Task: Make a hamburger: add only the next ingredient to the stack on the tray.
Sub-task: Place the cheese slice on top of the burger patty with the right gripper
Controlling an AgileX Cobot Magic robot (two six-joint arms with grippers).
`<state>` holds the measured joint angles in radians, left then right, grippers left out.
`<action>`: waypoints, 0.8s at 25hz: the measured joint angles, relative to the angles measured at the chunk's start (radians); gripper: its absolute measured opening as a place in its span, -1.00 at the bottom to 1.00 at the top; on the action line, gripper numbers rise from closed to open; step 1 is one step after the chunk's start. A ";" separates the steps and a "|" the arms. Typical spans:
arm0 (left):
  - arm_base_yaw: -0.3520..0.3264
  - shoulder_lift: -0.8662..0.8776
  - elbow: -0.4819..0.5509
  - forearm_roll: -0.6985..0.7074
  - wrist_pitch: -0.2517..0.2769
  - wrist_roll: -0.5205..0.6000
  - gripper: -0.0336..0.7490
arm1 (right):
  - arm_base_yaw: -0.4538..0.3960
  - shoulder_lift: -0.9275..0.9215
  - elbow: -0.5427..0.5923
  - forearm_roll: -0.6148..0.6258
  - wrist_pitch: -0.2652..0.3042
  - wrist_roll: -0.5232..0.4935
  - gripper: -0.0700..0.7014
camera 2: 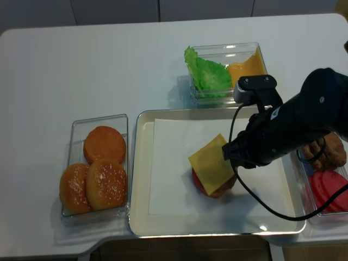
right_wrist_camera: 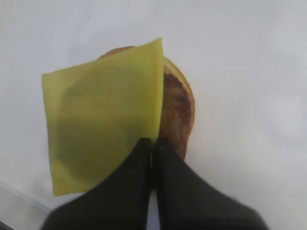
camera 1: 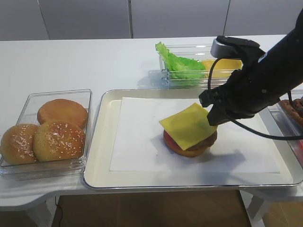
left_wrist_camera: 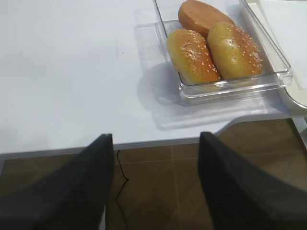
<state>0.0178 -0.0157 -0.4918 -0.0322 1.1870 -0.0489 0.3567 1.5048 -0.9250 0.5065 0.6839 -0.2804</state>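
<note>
My right gripper releases the cheese now, since the cheese's free edge [camera 2: 200,176] lies over the red slice [camera 2: 198,183]. The cheese would settle on the stack.
The yellow cheese slice [camera 1: 188,125] hangs tilted over the stack [camera 1: 190,150]. It covers most of the brown patty [right_wrist_camera: 175,106], and its far right corner is lifted. My right gripper [camera 1: 211,117] is shut on that corner, with the black fingers [right_wrist_camera: 139,163] pressed together on the cheese's edge [right_wrist_camera: 100,124]. The stack's bun and red slice [camera 2: 197,179] peek out below the cheese [camera 2: 211,163], near the middle of the paper-lined tray [camera 1: 101,142]. My left gripper [left_wrist_camera: 156,136] is open and holds nothing. It hovers off the table's front edge, over the floor.
A clear container of sesame buns [camera 1: 45,135] stands left of the tray [camera 2: 138,179]. Lettuce [camera 1: 182,66] and more cheese [camera 1: 223,64] sit in containers behind it. Patties [camera 2: 328,153] and red slices [camera 2: 329,191] lie in containers on the right.
</note>
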 joint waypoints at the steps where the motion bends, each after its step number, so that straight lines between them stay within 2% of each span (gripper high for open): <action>1: 0.000 0.000 0.000 0.000 0.000 0.000 0.15 | 0.000 0.000 0.000 -0.002 0.000 0.000 -0.79; 20: 0.000 0.000 0.000 0.000 0.000 0.000 0.15 | 0.000 0.000 0.000 -0.029 0.000 0.002 -0.79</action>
<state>0.0178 -0.0157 -0.4918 -0.0322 1.1870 -0.0489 0.3567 1.5048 -0.9250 0.4778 0.6839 -0.2782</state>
